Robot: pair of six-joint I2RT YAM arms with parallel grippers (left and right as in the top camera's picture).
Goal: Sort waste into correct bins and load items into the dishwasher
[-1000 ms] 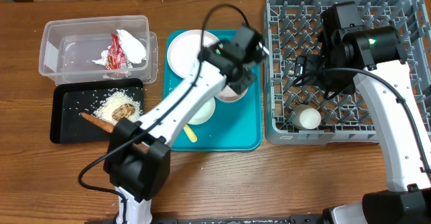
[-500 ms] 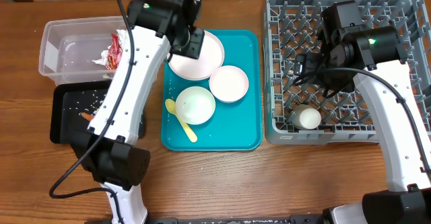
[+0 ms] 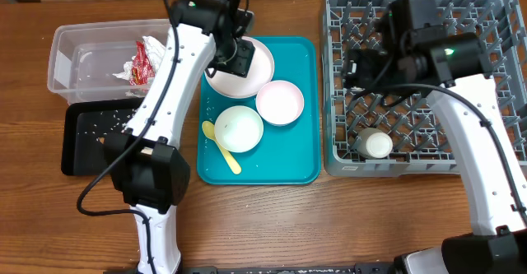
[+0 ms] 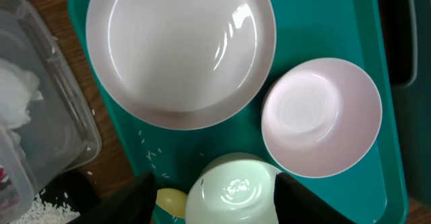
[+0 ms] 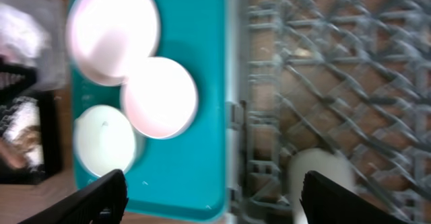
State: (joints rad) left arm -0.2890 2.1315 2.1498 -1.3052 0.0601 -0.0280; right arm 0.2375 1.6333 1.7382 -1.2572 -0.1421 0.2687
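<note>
My right gripper is next going to grab the pink bowl's rim (image 3: 302, 103) on the side facing the grey dish rack (image 3: 486, 27), so it can load the pink bowl there tilted.
The pale pink plate (image 3: 247, 76), pink bowl (image 3: 280, 103), whitish bowl (image 3: 239, 128) and yellow spoon (image 3: 224, 149) lie on the teal tray (image 3: 296, 155). My left gripper (image 3: 237, 58) hangs open and empty above the plate. In the left wrist view the left gripper (image 4: 222, 200) has its fingers either side of the whitish bowl (image 4: 232, 190) below, with the plate (image 4: 182, 49) and pink bowl (image 4: 320, 116) beyond. My right gripper (image 3: 358, 64) is open and empty over the grey dish rack (image 3: 486, 27). The white cup (image 3: 377, 145) lies in the rack. The right wrist view of the right gripper (image 5: 222, 197) is blurred.
The clear tub (image 3: 82, 52) at far left holds the red wrapper (image 3: 142, 64) and white napkin (image 3: 160, 50). The black tray (image 3: 82, 142) in front of it holds scattered rice (image 3: 111, 119); my left arm hides much of it. Bare wooden table lies in front.
My left arm has swung from the tray's right side to the back left, over the plate. My right gripper has shifted left over the rack.
</note>
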